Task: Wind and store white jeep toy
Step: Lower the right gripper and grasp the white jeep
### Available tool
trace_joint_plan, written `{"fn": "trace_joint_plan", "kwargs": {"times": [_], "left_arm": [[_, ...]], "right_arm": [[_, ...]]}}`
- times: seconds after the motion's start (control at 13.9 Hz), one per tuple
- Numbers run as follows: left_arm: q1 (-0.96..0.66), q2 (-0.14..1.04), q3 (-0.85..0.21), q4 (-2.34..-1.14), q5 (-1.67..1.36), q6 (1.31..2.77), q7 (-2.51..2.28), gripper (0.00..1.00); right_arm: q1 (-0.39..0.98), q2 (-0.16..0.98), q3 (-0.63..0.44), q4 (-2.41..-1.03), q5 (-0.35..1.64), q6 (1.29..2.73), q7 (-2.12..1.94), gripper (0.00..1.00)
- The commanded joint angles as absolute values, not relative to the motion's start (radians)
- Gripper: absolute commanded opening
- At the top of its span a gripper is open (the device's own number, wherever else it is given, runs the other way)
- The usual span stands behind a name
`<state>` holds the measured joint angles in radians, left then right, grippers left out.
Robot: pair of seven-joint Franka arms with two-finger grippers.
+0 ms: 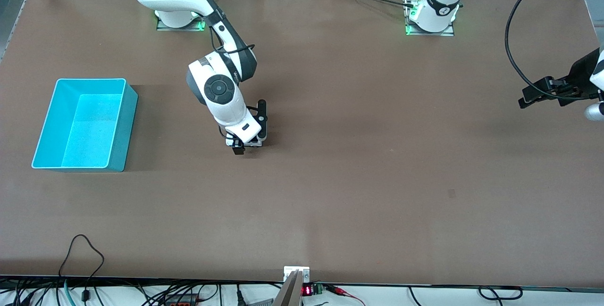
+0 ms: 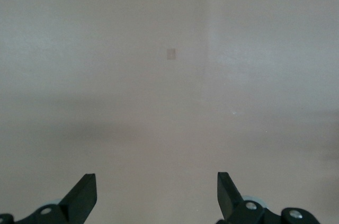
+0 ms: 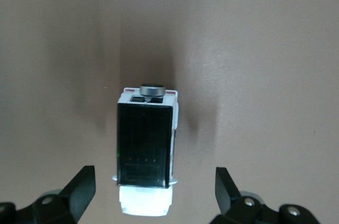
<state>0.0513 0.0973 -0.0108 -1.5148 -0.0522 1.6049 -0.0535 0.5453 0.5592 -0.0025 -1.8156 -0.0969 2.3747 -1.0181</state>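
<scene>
I will grab the white jeep toy by its black-roofed body [image 3: 144, 155] with my right gripper next, so it can be stored in the cyan bin.
The white jeep toy [image 3: 145, 150] stands on the brown table, with a black roof, a white hood and a grey round knob [image 3: 152, 91] at its other end. My right gripper [image 3: 154, 173] hangs open just over it, one finger on each side of the hood end, with gaps to both. In the front view the right gripper [image 1: 240, 148] sits low over the table's middle and its hand hides the jeep. My left gripper [image 1: 524, 100] waits open in the air at the left arm's end of the table, and the left wrist view shows this gripper [image 2: 156, 176] with only bare table below.
A cyan bin [image 1: 125, 124] stands open and empty toward the right arm's end of the table, well apart from the jeep. A black cable [image 1: 82, 249] loops onto the table edge nearest the front camera. A small dark mark [image 1: 451, 193] shows on the tabletop.
</scene>
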Motion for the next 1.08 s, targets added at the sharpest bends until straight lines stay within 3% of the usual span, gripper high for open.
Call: {"fn": "trace_joint_plan", "kwargs": {"times": [0.0, 0.5, 0.58, 0.79, 0.86, 1.01], "left_arm": [[0.051, 0.084, -0.009, -1.523, -0.041, 1.611, -0.048, 1.00], [0.051, 0.086, -0.009, -1.523, -0.041, 1.611, -0.048, 1.00], [0.051, 0.086, -0.009, -1.523, -0.041, 1.611, -0.048, 1.00], [0.051, 0.086, -0.009, -1.523, -0.041, 1.612, -0.048, 1.00], [0.049, 0.087, -0.009, -1.523, -0.041, 1.612, -0.048, 1.00], [0.049, 0.086, -0.009, -1.525, -0.041, 1.623, -0.048, 1.00]], "right_arm": [[0.557, 0.598, -0.011, -1.802, -0.110, 2.413, -1.031, 1.00], [0.560, 0.634, -0.011, -1.805, -0.110, 2.437, -1.028, 1.00], [0.560, 0.634, -0.011, -1.805, -0.110, 2.437, -1.026, 0.90], [0.560, 0.635, -0.011, -1.805, -0.110, 2.437, -1.011, 0.34], [0.561, 0.635, -0.011, -1.805, -0.109, 2.436, -1.000, 0.22], [0.561, 0.635, -0.011, -1.805, -0.110, 2.437, -0.986, 0.11]]}}
